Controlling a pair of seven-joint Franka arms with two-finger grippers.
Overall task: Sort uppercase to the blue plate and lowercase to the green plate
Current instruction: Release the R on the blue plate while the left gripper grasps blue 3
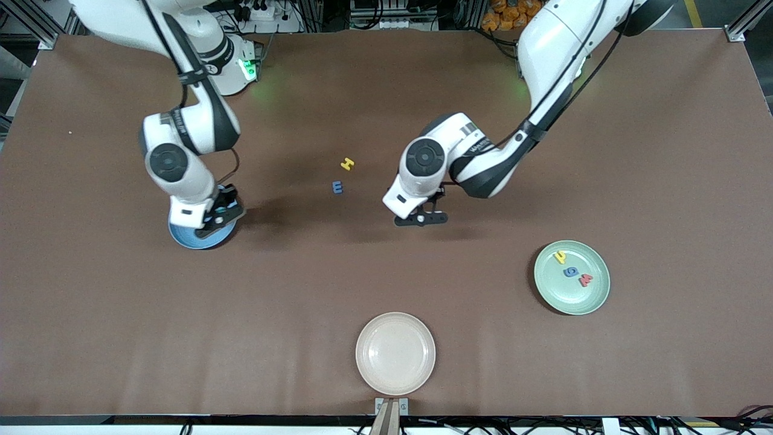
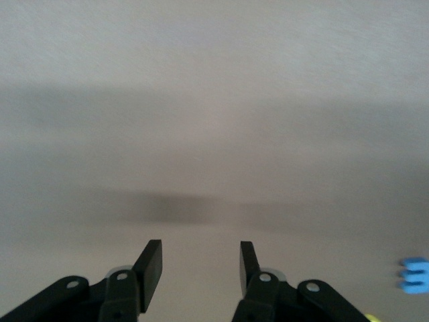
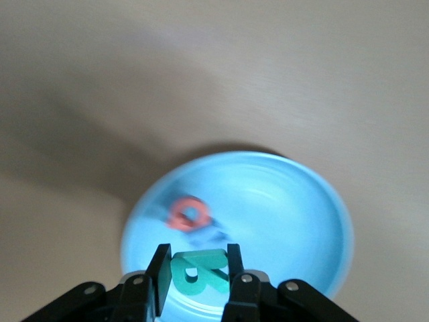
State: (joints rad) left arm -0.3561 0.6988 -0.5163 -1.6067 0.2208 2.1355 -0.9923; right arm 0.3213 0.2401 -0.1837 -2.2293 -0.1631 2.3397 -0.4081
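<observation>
The teal R (image 3: 212,258) hangs above the blue plate in the right wrist view. My right gripper needs to move it about 6 cm across, farther over the plate, and lower it about 2 cm before letting go.
My right gripper (image 1: 220,214) hangs over the blue plate (image 1: 192,241), shut on the teal R (image 3: 201,270). In the right wrist view the red Q (image 3: 188,212) lies in the blue plate (image 3: 288,201) below the R. The yellow H (image 1: 346,163) and the blue W (image 1: 337,187) lie on the table mid-way between the arms. My left gripper (image 1: 421,219) hovers low over bare table beside them, open with nothing between its fingers (image 2: 149,261); the blue W (image 2: 414,275) shows at the edge of its wrist view. The green plate (image 1: 595,299) holds a yellow h (image 1: 560,257), blue g (image 1: 570,272) and red w (image 1: 585,280).
A cream plate (image 1: 395,353) sits near the table's front edge, nearer to the front camera than the loose letters. Brown table surface (image 1: 471,290) lies between the plates.
</observation>
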